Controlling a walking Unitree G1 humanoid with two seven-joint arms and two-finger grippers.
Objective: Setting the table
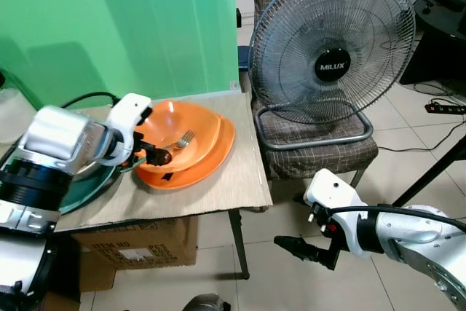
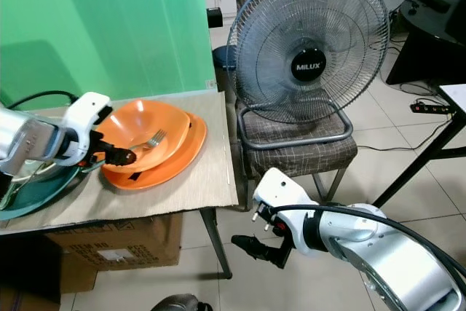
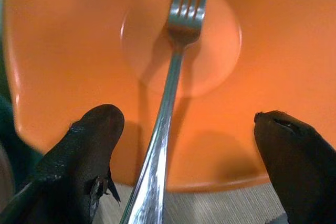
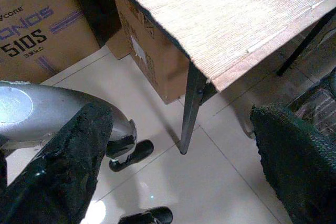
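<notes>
The fork has its teeth pointing into the bowl, and my left gripper should next grab it by its smooth handle [image 3: 161,132], which leans over the bowl's rim.
An orange bowl [image 1: 182,123] sits on an orange plate [image 1: 215,159] on the wooden table top [image 1: 218,191]. A metal fork [image 1: 183,138] lies in the bowl, tines at its centre and handle leaning over the near rim. My left gripper [image 1: 162,156] is at that rim, open. In the left wrist view the fork's handle [image 3: 168,93] runs between the two spread fingers [image 3: 89,140] without either touching it. My right gripper [image 1: 287,244] hangs open above table height, out to the right over the tiled floor.
A teal plate [image 1: 80,193] lies left of the orange ones, partly behind my left arm. A large standing fan [image 1: 331,41] rests on a checked chair [image 1: 320,143] right beside the table. A cardboard box [image 1: 138,247] stands under the table.
</notes>
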